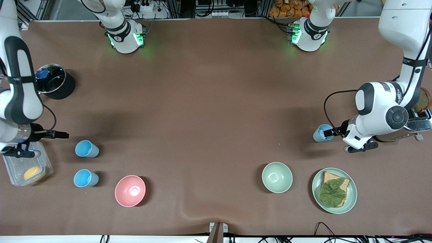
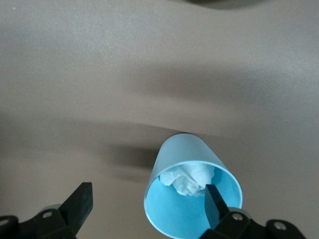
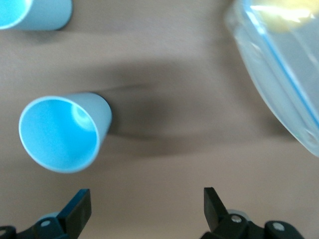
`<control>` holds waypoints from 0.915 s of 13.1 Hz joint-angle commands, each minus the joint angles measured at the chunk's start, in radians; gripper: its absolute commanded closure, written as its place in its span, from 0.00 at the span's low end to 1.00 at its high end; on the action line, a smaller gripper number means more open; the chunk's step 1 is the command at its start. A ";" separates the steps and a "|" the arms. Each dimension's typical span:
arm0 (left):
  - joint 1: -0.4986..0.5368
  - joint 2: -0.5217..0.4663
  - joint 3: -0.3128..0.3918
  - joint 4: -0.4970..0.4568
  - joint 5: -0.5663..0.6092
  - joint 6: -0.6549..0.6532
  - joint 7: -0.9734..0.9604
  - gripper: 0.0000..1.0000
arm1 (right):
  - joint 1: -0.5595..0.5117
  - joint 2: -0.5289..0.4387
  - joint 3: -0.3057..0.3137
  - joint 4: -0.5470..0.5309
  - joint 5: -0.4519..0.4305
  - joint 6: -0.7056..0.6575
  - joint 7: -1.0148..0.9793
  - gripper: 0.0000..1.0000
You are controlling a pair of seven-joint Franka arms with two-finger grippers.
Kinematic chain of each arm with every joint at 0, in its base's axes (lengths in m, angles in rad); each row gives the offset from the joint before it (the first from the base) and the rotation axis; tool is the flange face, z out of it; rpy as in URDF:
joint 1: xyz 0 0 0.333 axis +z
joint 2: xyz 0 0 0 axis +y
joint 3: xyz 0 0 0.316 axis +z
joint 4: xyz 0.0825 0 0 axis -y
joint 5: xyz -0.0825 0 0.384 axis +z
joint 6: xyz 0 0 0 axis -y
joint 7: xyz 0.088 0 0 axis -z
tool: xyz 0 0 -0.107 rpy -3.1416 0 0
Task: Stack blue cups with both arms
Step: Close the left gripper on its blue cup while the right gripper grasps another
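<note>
The robot's right gripper next needs to pick up the nearer light-blue cup by its rim (image 1: 77, 148) (image 3: 64, 171), so that it can stack that cup with the cup at the left gripper.
Three light-blue cups stand upright on the brown table. Two are toward the right arm's end, one (image 1: 87, 149) farther from the front camera than the other (image 1: 86, 178). My right gripper (image 1: 64, 135) is open and empty beside the farther one. The right wrist view shows my right gripper (image 3: 146, 195) over bare table, with one cup (image 3: 62, 132) close by and another (image 3: 35, 12) at the frame's edge. The third cup (image 1: 322, 132) is at the left arm's end and has crumpled white paper inside. My left gripper (image 1: 329, 132) is open; in the left wrist view (image 2: 148, 191) one finger (image 2: 212, 199) is inside this cup (image 2: 184, 154) and the other is outside it.
A pink bowl (image 1: 130, 190) sits near the two cups. A pale green bowl (image 1: 277, 177) and a plate with bread and lettuce (image 1: 334, 190) sit nearer the front camera than the third cup. A clear container (image 1: 27, 168), a black pot (image 1: 54, 82) and a toaster (image 1: 418, 118) stand at the table's ends.
</note>
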 commanded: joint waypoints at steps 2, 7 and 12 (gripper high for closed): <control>0.000 0.012 -0.008 -0.008 0.021 0.021 0.012 0.97 | 0.057 0.052 0.010 0.037 0.002 0.030 0.050 0.00; -0.006 0.003 -0.056 -0.002 0.021 0.038 -0.005 1.00 | 0.054 0.101 0.010 0.037 -0.004 0.104 0.048 0.00; -0.018 -0.057 -0.289 0.070 0.006 -0.074 -0.262 1.00 | 0.045 0.143 0.010 0.034 0.002 0.141 0.050 0.40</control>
